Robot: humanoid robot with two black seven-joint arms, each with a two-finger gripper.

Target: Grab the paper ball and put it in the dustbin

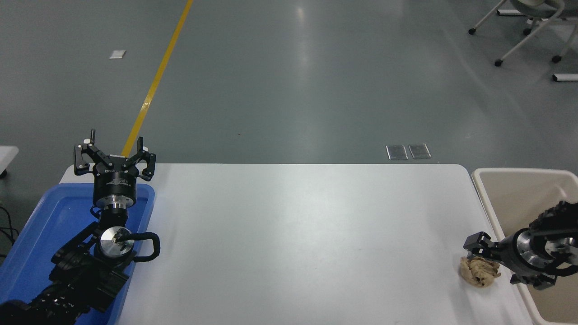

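Next, my right gripper grabs the ball by its crumpled body [478,272] to drop the paper ball into the dustbin [519,172].
The tan-brown crumpled paper ball [477,273] lies on the white table [293,234] near its right front edge, just left of the cream-beige dustbin [519,172]. My right gripper [492,264] comes in from the right over the bin's rim. It is low and open, with its jaws on either side of the ball's upper right part. One finger [478,242] covers the ball's top edge. I cannot tell whether the fingers touch the ball. My left gripper [115,155] is open and empty, parked over the blue tray at the lower left.
A shallow blue tray [31,243] sits at the table's left edge under the left arm. The dustbin stands off the table's right edge. Wheeled chair legs [519,40] stand on the grey floor at the top right.
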